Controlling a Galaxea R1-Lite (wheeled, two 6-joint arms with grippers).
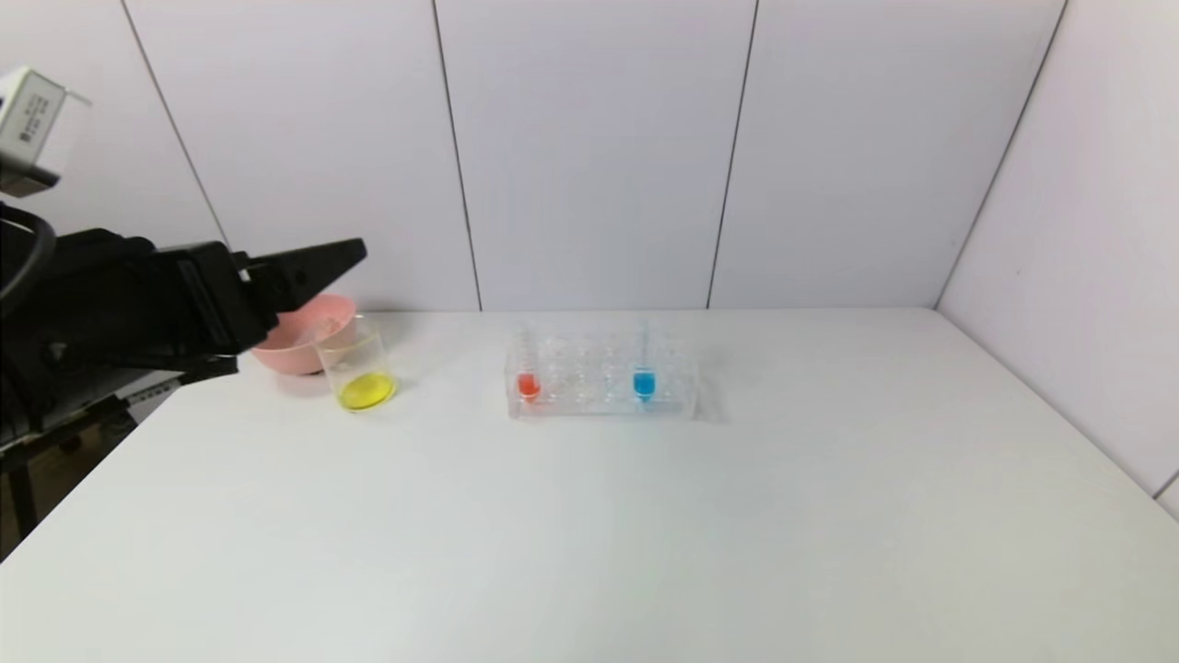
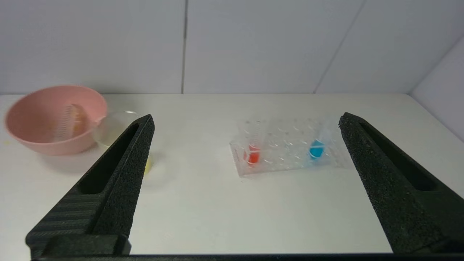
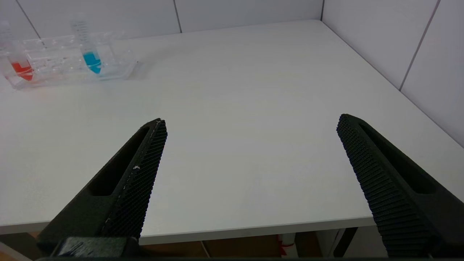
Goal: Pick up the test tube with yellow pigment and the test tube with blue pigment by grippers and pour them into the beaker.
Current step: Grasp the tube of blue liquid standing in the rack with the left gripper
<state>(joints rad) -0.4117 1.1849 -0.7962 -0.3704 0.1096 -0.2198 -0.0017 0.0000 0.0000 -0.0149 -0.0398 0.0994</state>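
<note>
The clear rack closes around the lower end of the blue test tube. My left gripper should grab the tube next by its upper part below the tube's rim (image 1: 644,344) (image 2: 322,130).
The beaker (image 1: 359,368) stands at the back left, next to the pink bowl, with yellow liquid at its bottom. In the left wrist view the beaker (image 2: 116,125) is partly hidden by a finger. A clear test tube with graduation marks lies tilted inside the bowl. The test tube with blue pigment (image 1: 644,379) stands upright in the clear rack (image 1: 599,401); it also shows in both wrist views (image 2: 316,149) (image 3: 90,58). My left gripper (image 1: 345,253) (image 2: 246,116) is open and empty, raised just left of the beaker. My right gripper (image 3: 252,119) is open and empty over the table's front right edge.
A pink bowl (image 1: 293,343) (image 2: 36,139) sits behind the beaker near the wall. A red-liquid tube (image 1: 529,382) (image 2: 253,155) (image 3: 21,69) stands at the rack's left end. Walls close the table at the back and right.
</note>
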